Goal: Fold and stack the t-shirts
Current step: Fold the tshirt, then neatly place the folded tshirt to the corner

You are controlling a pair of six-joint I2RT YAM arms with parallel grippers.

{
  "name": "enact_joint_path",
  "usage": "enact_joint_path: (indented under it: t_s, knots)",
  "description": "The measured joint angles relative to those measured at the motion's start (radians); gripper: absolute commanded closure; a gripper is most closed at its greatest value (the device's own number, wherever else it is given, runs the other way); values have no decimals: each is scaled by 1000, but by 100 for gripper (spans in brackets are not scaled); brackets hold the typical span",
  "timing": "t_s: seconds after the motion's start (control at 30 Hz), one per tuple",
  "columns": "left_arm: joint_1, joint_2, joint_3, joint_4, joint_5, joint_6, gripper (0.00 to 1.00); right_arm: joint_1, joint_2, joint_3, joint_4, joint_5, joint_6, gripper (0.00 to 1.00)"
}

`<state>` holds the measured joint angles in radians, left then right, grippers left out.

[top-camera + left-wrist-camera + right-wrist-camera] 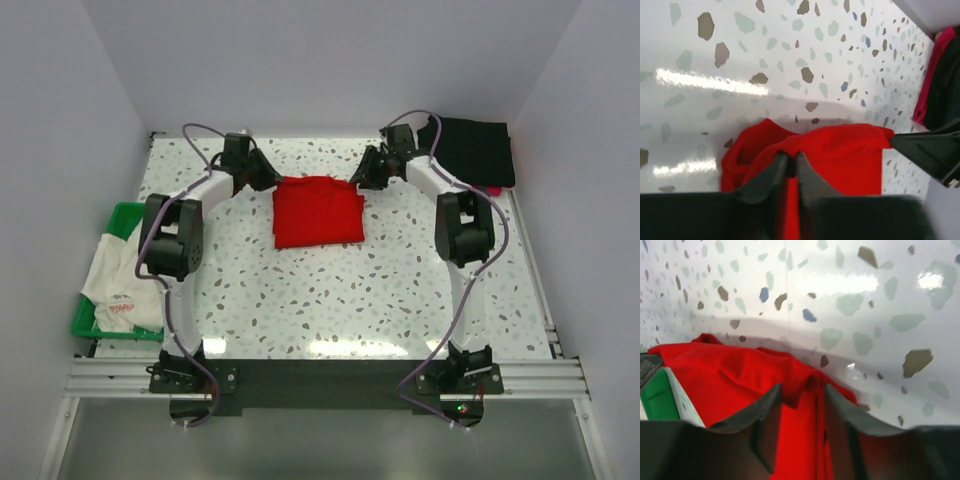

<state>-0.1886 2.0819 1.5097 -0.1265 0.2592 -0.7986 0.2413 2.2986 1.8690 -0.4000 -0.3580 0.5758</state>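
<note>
I should next use my right gripper to grab the folded red t-shirt's side [354,186] [804,388] nearest the black t-shirts, then carry it to them and stack it there.
A bright red t-shirt [318,210] lies folded into a rough square at the middle back of the table. My left gripper [268,178] is at its far left corner. In the left wrist view its jaws [791,156] stand only a slit apart, pinching a raised fold of red t-shirt [850,155]. My right gripper [362,178] is at the far right corner. There the jaws [802,387] are clearly apart, and a ridge of red t-shirt [730,375] lies loose between them. Black folded t-shirts [475,150] sit at the back right. A white t-shirt [120,285] with small red print hangs over the basket.
A green plastic basket [120,215] stands at the table's left edge. Something pink [932,75] lies under the black stack [945,90]. White walls close in the back and both sides. The speckled tabletop [330,300] stretches in front of the red shirt.
</note>
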Motion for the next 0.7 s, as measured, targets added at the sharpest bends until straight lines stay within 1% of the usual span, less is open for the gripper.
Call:
enact_joint_path:
  t_s: [0.07,0.1,0.13,0.17,0.27,0.43,0.53,0.7]
  knots:
    - [15,46,20,14,27,9,53,-18,35,34,-4,-10,-2,44]
    - [23,53,20,14,37,10,48,-24,36,34,-6,-13,-3,41]
    - [29,56,20,11,42,13,46,-32,35,34,-10,-18,-7,39]
    - [36,56,20,10,48,15,45,-39,29,34,-9,-19,-10,34]
    - [55,39,14,26,48,24,44,-53,-19,-5,-1,-17,-23,30]
    - [64,-63,-74,38,28,24,44,-60,-172,-186,45,-14,-38,20]
    - [57,-121,-146,56,29,24,45,-50,-215,-258,66,-14,-54,20]
    - [30,-154,-245,59,42,16,46,-16,-209,-317,82,2,-79,20]
